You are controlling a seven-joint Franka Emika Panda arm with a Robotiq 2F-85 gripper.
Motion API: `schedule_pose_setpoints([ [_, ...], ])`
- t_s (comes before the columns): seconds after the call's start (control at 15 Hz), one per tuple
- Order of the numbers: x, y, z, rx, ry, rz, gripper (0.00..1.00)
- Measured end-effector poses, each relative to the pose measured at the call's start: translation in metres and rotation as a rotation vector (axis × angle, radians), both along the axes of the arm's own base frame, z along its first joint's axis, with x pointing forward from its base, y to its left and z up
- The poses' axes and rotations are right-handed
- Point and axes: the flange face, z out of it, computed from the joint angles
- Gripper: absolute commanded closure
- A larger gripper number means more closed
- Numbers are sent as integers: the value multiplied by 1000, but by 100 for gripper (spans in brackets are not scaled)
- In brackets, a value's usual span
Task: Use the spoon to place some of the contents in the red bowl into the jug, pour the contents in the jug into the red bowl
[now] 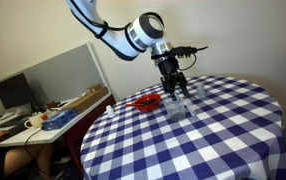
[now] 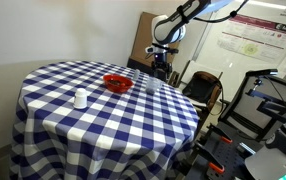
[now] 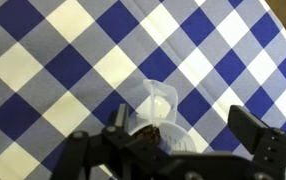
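I will grab the clear jug (image 3: 159,108) by its handle next with my gripper, one finger on each side of the handle, so the jug's opening stays free and I can tip it and pour into the red bowl.
In the wrist view the clear jug (image 3: 159,108) stands on the checked cloth right under my gripper (image 3: 182,124), its handle pointing away, with something dark brown inside near its wall. The jaws are open, one finger on each side of the jug and neither touching it. In both exterior views the gripper (image 1: 172,90) (image 2: 161,67) hangs over the clear jug, with the red bowl (image 1: 146,101) (image 2: 117,83) off to one side. I can make out the red spoon in the red bowl, its handle sticking out to the left in exterior view 1.
The round table (image 1: 233,130) carries a blue and white checked cloth. A small white container (image 2: 80,98) stands on it, away from the bowl. A desk with a monitor (image 1: 13,92) is beside the table. A chair (image 2: 205,88) and equipment stand behind it.
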Motion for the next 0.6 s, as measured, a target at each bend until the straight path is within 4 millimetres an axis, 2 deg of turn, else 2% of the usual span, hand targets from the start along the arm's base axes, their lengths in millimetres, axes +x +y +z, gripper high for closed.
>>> schedule_pose_setpoints([
  [0.27, 0, -2, -2, -1, -2, -1, 0],
  [0.6, -1, 0, -19, 4, 20, 1, 1],
])
